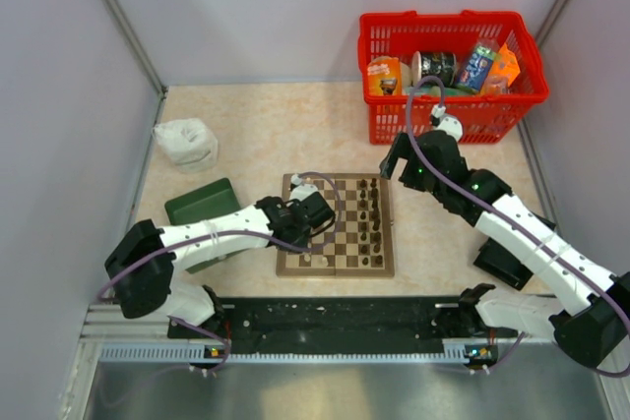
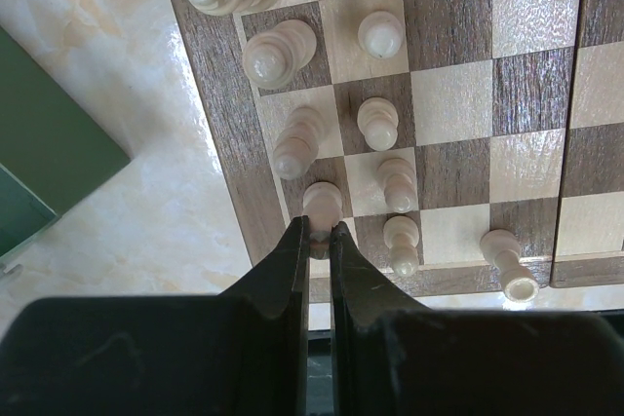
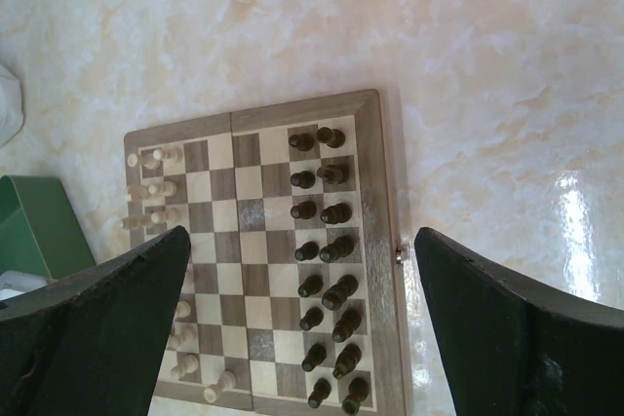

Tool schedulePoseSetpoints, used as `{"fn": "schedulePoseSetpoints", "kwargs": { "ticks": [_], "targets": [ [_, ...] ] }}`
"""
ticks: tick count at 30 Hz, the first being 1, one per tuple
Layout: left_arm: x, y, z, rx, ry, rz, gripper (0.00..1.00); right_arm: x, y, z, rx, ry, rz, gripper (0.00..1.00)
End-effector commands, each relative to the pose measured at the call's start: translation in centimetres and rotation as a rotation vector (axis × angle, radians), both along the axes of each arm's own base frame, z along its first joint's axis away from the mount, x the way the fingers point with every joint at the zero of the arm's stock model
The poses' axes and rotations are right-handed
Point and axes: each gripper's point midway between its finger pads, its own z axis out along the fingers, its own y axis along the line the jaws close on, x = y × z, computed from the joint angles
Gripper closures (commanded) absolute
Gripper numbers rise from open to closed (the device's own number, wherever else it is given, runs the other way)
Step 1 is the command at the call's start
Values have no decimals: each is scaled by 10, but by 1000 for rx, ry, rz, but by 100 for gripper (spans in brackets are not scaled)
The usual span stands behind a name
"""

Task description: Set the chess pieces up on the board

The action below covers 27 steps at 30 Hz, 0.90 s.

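Observation:
The cream piece's base (image 2: 322, 198) sits in the dark square (image 2: 329, 170), so it is now time for my left gripper to open.
The board (image 1: 336, 270) lies in the middle of the table. Dark chess pieces (image 1: 370, 215) fill its two right-hand columns, seen close in the right wrist view (image 3: 327, 241). Cream pieces (image 2: 378, 122) stand in the two left columns. My left gripper (image 2: 320, 233) is shut on a cream piece (image 2: 322, 202) over the outer left column, close to the near-left corner. From above, the left gripper (image 1: 315, 223) covers that spot. One cream piece (image 2: 507, 262) leans on the near border. My right gripper (image 1: 392, 159) hangs open and empty above the board's far right corner.
A dark green box (image 1: 202, 206) sits just left of the board, under the left arm. A white crumpled bag (image 1: 187, 143) lies farther back left. A red basket (image 1: 443, 19) of groceries stands at the back right. A black block (image 1: 500, 265) rests under the right arm.

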Motion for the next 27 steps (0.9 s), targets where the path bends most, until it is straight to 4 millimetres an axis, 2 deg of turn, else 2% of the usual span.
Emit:
{"fn": "schedulePoseSetpoints", "kwargs": {
  "ticks": [1, 3, 8, 16, 23, 27],
  "targets": [
    [0, 4, -5, 0, -2, 18, 100, 7, 2, 12, 22, -38, -2, 1],
    [0, 5, -5, 7, 2, 24, 99, 6, 2, 12, 19, -37, 2, 1],
    [0, 4, -5, 8, 3, 25, 88, 7, 3, 11, 20, -33, 3, 1],
    [6, 7, 7, 10, -37, 36, 75, 7, 4, 12, 23, -36, 8, 1],
    [7, 9, 10, 24, -44, 40, 69, 7, 5, 12, 24, -31, 16, 1],
    [13, 7, 25, -1, -77, 50, 66, 7, 6, 13, 23, -32, 18, 1]
  ]
}}
